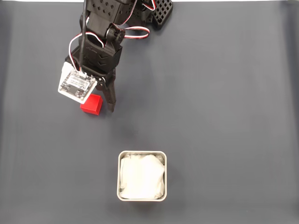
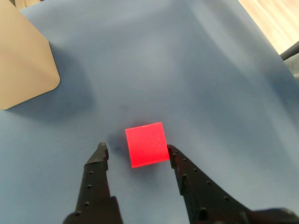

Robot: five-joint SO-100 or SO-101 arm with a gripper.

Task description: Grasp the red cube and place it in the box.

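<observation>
I'll grab the red cube (image 1: pixel 92 104) by two opposite sides to box it.
The red cube (image 1: pixel 92 104) lies on the dark mat at the upper left of the fixed view. My gripper (image 1: pixel 96 106) hangs over it pointing down the picture, and one black finger (image 1: pixel 111 99) stands just right of the cube while a white circuit board hides the other. In the wrist view the gripper (image 2: pixel 137 150) is open, with the red cube (image 2: pixel 146 144) between its fingertips. The cube sits close against the right finger (image 2: pixel 180 163), and a gap shows on the left side. The box (image 1: pixel 141 152), cream-beige and lined with white wrinkly material, stands at the lower middle.
A dark grey mat (image 1: pixel 224 107) covers the table. The arm's base and white-red cables (image 1: pixel 135 32) are at the top. In the wrist view a tan rounded-corner surface (image 2: pixel 23 60) at the upper left looks like the box's side, and pale wood (image 2: pixel 275 18) shows beyond the mat's edge.
</observation>
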